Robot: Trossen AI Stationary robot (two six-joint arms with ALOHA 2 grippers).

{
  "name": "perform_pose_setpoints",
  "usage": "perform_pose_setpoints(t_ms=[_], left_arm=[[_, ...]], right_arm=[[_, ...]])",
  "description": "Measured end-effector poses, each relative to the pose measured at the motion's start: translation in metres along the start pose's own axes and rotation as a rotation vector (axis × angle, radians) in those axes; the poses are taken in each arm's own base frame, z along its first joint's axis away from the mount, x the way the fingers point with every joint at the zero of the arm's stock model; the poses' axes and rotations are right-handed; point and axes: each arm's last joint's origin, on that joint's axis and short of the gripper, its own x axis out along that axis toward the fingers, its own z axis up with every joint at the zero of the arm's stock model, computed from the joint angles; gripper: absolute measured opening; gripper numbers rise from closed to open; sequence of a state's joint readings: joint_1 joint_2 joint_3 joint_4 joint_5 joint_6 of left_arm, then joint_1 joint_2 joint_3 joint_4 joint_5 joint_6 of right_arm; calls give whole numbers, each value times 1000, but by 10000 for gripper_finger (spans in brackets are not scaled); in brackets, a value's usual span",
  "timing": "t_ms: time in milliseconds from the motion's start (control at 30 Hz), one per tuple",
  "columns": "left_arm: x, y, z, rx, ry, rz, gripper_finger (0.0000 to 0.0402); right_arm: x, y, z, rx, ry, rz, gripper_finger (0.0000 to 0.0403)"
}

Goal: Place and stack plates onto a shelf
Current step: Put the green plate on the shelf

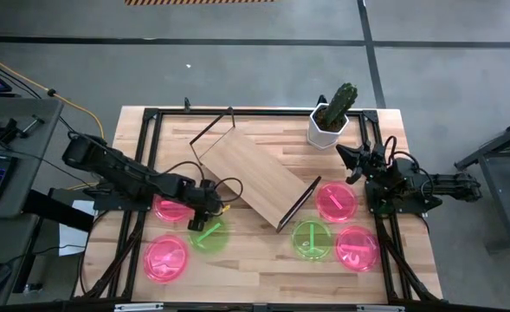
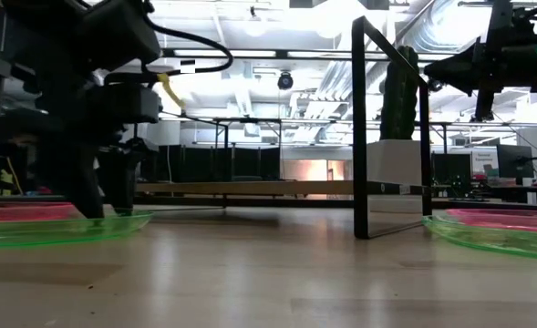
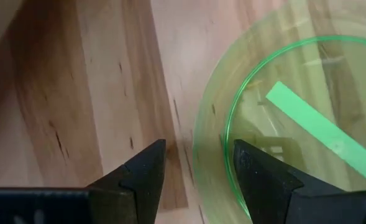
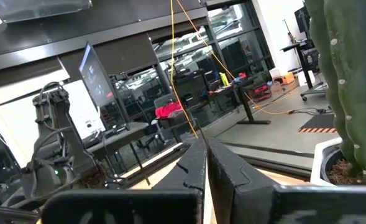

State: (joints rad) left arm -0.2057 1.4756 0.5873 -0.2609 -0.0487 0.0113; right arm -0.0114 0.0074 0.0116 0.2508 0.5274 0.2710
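My left gripper should close on the plate now. The green plate [image 3: 282, 118] has its rim [image 3: 197, 146] in the gap between my low fingers.
Several pink plates and two green ones lie flat on the tabletop. The left green plate [image 1: 208, 235] [image 3: 282, 118] [image 2: 58, 228] sits below my left gripper [image 1: 209, 211] [image 3: 198, 158] [image 2: 104, 205], which is open and points down. One finger stands outside the rim and one inside. Pink plates [image 1: 170, 209] [image 1: 166, 258] lie beside it. The shelf [image 1: 250, 178] [image 2: 250, 188] stands at an angle mid-table on its wire frame [image 2: 359, 128], its board bare. My right gripper [image 1: 351, 158] [image 4: 205, 163] is shut and raised near the cactus, touching nothing. My left gripper comes from above, pointing down, astride the green plate's rim [image 3: 209, 146] on the side toward the table's far edge. One finger [image 3: 148, 163] is over the bare wood and the other [image 3: 251, 163] inside the plate. I cannot tell whether either touches the rim. The plate lies flat on the table.
On the right lie a pink plate [image 1: 335, 201], a green plate [image 1: 310, 239] [image 2: 505, 239] and another pink plate [image 1: 357, 247]. A potted cactus [image 1: 332, 117] [image 2: 400, 91] stands at the far right corner. A dark frame [image 1: 142, 165] borders the table. Bare wood shows along the near edge.
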Motion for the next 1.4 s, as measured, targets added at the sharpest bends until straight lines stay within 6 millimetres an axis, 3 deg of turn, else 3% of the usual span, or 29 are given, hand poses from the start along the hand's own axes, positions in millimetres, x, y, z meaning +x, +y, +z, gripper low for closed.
perform_pose_setpoints(t_ms=[300, 600, 767, 1067, 1233, 1400], left_arm=[[3, 1, 1, -10, -15, -55, 160], [1, 2, 2, 16, -8, 12, 20], [-5, 3, 9, 30, 35, 39, 10], [-42, 7, 29, 72, 3, 98, 1], [-68, 10, 37, 59, -145, 138, 0], [-91, 19, 45, 8, -309, 302, 0]], right_arm=[[0, 0, 0, 0, 0, -1, 0], [0, 0, 0, 0, -1, -3, 0], [0, 0, 0, 0, -1, -2, 0], [0, 0, 0, 0, 0, -2, 0], [0, 0, 0, -3, 3, -3, 0], [0, 0, 0, -3, 4, -4, 0]])
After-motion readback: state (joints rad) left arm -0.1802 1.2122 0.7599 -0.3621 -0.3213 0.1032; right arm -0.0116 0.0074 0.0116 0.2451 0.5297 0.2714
